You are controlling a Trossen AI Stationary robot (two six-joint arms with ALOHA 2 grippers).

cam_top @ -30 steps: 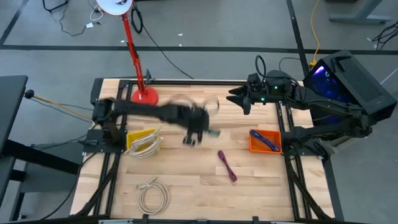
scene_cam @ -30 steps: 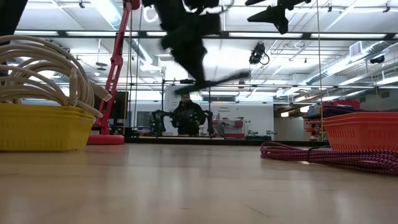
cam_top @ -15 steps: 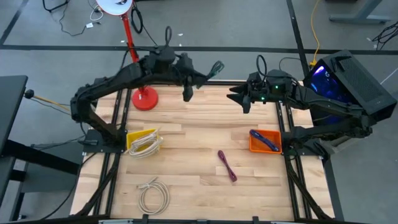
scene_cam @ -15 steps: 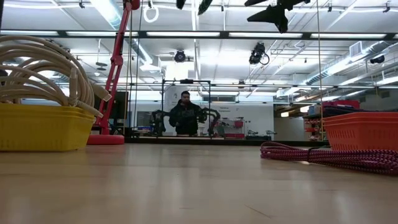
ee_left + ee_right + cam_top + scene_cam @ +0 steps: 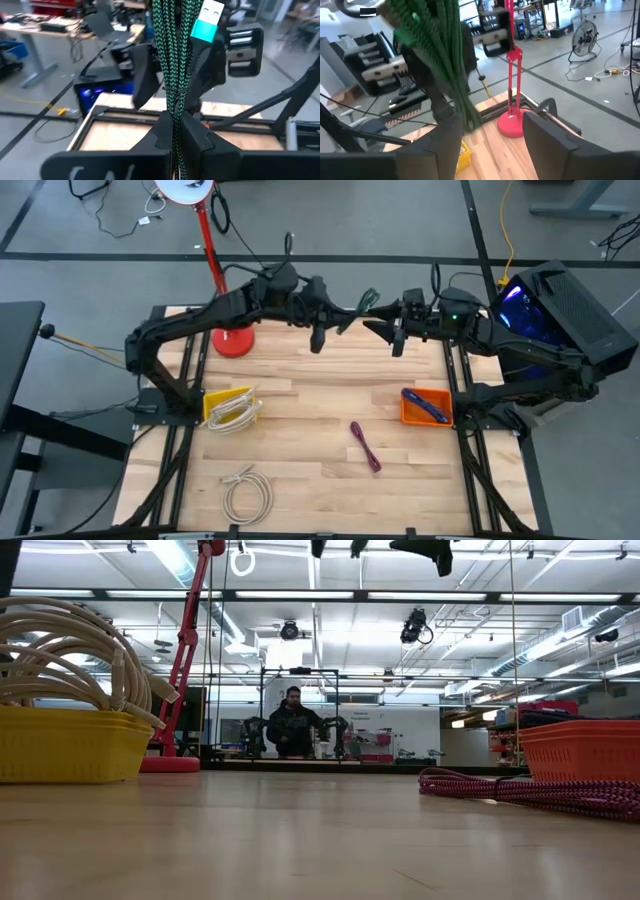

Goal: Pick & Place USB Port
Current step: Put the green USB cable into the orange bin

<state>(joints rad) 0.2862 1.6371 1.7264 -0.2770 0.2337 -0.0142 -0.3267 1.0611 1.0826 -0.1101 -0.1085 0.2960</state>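
Note:
My right gripper grabs the green cable bundle by its gathered middle part next. Then it carries the bundle into the orange basket [image 5: 425, 408].
A green braided USB cable [image 5: 360, 303], folded into a bundle, is in the air over the table's far middle. Its teal plug [image 5: 206, 25] is at the end away from my left gripper [image 5: 338, 322], which is shut on the bundle. My right gripper [image 5: 386, 330] faces it from the right and is open. In the right wrist view the green bundle [image 5: 445, 60] hangs just ahead of my right gripper [image 5: 490, 131], close to one finger. Whether it touches that finger I cannot tell. My left gripper pinches the green cable bundle between its two fingers [image 5: 197, 137], several strands together, near the bundle's middle, just behind its tie. The fingers point roughly level toward the table's right and lie along the bundle. The bundle sticks out ahead of them, lifted clear of the table.
A yellow basket [image 5: 213, 402] of white cables sits at the left and an orange basket [image 5: 412, 416] with a blue cable at the right. A purple cable [image 5: 365, 446] and a white coil [image 5: 247, 490] lie on the near boards. A red lamp [image 5: 226, 290] stands at the far left.
My left gripper has risen from low over the table's middle and swung to the far edge, then right toward the right gripper. It has carried the green cable clear of the table the whole way. My right gripper has edged slightly toward it.

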